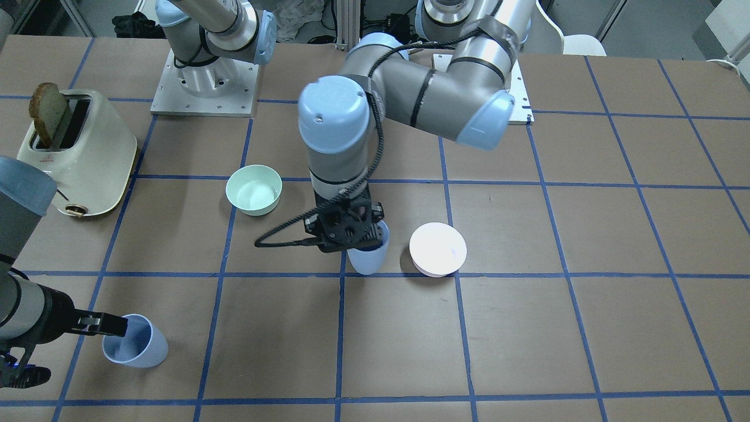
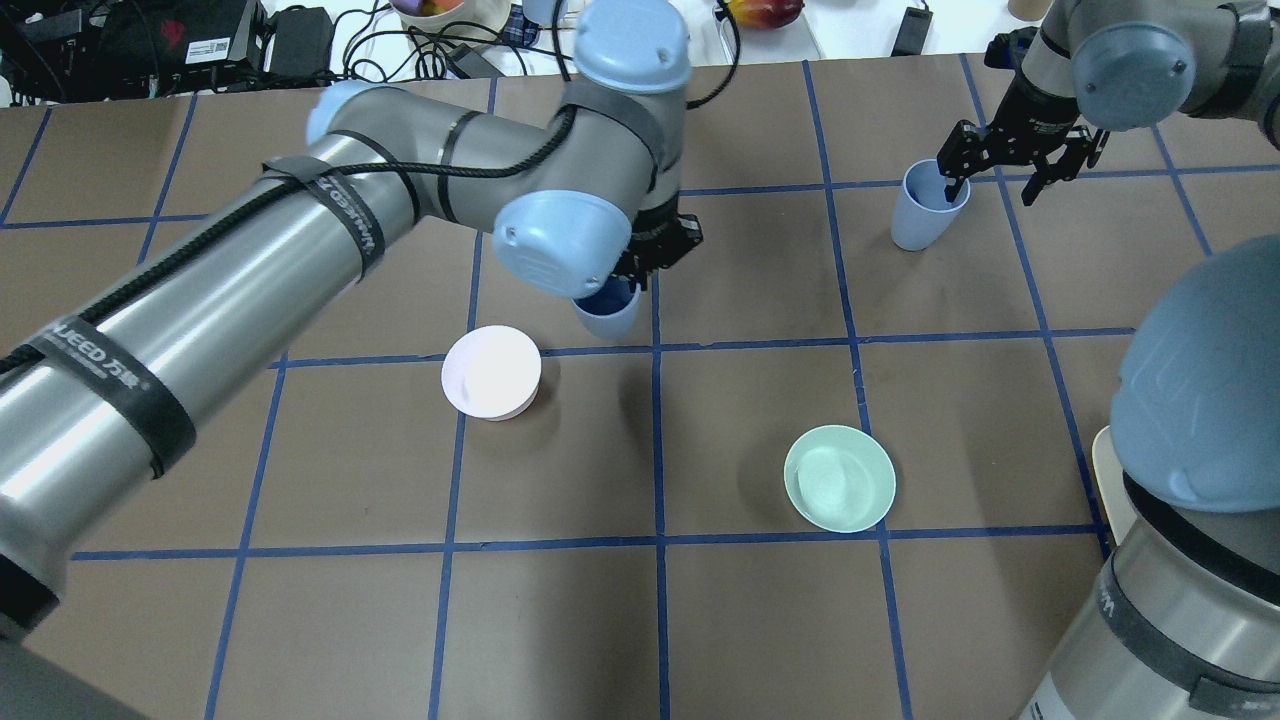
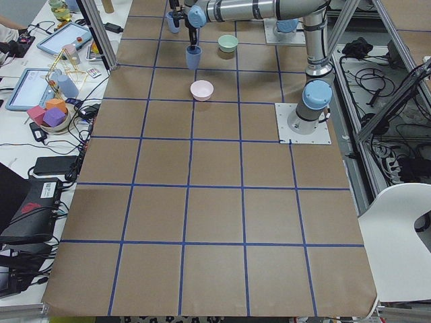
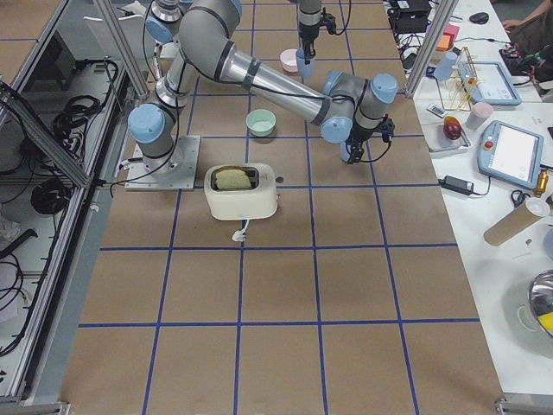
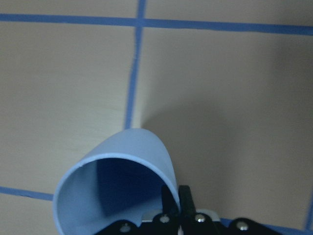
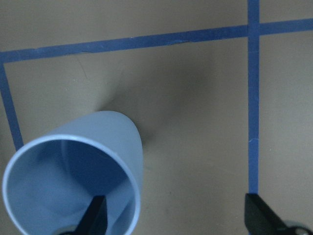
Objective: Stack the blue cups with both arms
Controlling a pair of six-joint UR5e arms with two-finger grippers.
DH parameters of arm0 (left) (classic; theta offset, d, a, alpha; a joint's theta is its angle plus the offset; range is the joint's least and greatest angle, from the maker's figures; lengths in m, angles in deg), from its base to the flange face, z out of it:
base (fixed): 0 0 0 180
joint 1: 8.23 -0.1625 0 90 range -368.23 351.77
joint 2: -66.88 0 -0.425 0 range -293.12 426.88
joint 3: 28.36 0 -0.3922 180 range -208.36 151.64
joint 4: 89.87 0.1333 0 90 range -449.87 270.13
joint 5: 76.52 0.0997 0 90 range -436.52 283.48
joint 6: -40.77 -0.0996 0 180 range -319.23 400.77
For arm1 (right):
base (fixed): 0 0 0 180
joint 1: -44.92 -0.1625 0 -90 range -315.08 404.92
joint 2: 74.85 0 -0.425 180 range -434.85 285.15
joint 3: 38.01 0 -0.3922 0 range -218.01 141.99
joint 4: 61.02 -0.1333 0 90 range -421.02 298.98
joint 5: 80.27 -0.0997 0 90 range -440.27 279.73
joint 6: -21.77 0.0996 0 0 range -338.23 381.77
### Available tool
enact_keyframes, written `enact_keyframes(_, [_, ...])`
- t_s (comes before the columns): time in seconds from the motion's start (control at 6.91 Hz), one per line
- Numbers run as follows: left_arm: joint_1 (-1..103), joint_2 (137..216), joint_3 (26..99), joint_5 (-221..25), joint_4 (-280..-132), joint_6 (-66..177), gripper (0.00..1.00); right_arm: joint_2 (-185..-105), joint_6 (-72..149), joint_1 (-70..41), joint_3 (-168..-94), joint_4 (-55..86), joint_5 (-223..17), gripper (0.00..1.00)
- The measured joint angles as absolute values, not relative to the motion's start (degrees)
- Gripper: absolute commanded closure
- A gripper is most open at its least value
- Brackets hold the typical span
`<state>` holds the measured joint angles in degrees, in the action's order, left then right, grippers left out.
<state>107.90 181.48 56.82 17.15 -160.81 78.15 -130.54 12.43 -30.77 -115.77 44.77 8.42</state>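
Observation:
I need to stack the cup into the other blue cup, so next I should grab that cup by its rim with my right gripper.
One pale blue cup (image 1: 369, 258) hangs near the table's middle, also seen from overhead (image 2: 608, 308). My left gripper (image 1: 375, 237) comes down from above and is shut on its rim; the left wrist view shows the cup wall (image 5: 122, 166) pinched between the fingertips (image 5: 185, 200). This cup hangs well above the table. The second blue cup (image 2: 922, 208) stands upright near my right gripper (image 2: 990, 185), which is open. One finger (image 6: 95, 215) is inside this cup (image 6: 73, 161), the other (image 6: 264, 218) is well outside it.
A mint green bowl (image 2: 839, 478) and a pale pink bowl (image 2: 491, 372) sit on the brown, blue-taped table (image 2: 760, 620). A cream toaster (image 1: 88, 152) with a bread slice stands on my right side. Operators' gear lies beyond the far edge.

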Motion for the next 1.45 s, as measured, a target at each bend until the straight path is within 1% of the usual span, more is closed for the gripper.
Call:
enact_keyframes(0.14, [110.6, 181.4, 58.9, 16.7, -161.9, 80.7, 1.00, -130.4, 12.5, -30.8, -116.5, 44.9, 8.4, 0.00])
enact_keyframes(0.29, [111.7, 181.4, 61.3, 16.0, -162.1, 82.0, 0.01, -130.3, 12.5, -30.8, -117.0, 45.1, 7.5, 0.19])
enact_keyframes(0.43, [111.9, 181.3, 62.8, 15.0, -161.9, 82.5, 0.00, -130.1, 12.5, -30.8, -117.1, 45.4, 5.4, 0.58])
enact_keyframes(0.58, [111.9, 181.2, 63.4, 14.3, -161.6, 82.7, 0.00, -129.9, 12.5, -30.8, -117.2, 45.5, 3.7, 0.86])
enact_keyframes(0.72, [111.5, 180.6, 63.3, 14.0, -161.3, 82.7, 0.00, -129.6, 12.4, -30.8, -117.2, 45.6, 3.0, 1.00])
enact_keyframes(0.87, [110.4, 179.3, 62.5, 14.1, -161.5, 82.4, 0.00, -129.4, 12.5, -30.8, -117.1, 45.6, 2.8, 1.00])
enact_keyframes(1.16, [104.4, 174.7, 57.7, 14.2, -167.0, 76.3, 0.00, -129.5, 12.6, -30.8, -116.5, 45.5, 2.7, 1.00])
enact_keyframes(1.45, [94.3, 168.6, 52.6, 14.4, -178.3, 57.5, 0.00, -130.4, 13.1, -31.0, -115.1, 44.5, 2.6, 1.00])
